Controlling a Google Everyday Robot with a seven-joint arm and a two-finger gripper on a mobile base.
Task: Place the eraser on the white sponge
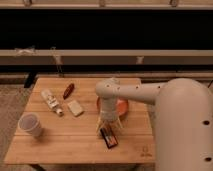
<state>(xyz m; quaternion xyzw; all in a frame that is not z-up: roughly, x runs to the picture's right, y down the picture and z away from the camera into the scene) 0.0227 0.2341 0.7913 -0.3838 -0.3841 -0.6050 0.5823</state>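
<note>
I need to grip the black eraser by its top end (104, 131) next, so that my gripper can put the eraser on the white sponge (75, 107).
The eraser (109, 137), a small flat black bar with red-orange markings, lies on the wooden table (75, 145) toward the front, right of centre. My gripper (108, 125) hangs straight above it, open, its two pale fingers spread to either side of the eraser's far end. Nothing is held between them. The white sponge (75, 107), a cream-white block with rounded corners, lies flat to the left of the gripper, roughly a hand's width away.
An orange plate (122, 106) sits just behind the gripper, partly hidden by the arm. A white labelled tube (51, 101) and a slim dark-red stick (68, 90) lie at the back left. A white cup (30, 124) stands at the front left. The arm's bulky body fills the right side.
</note>
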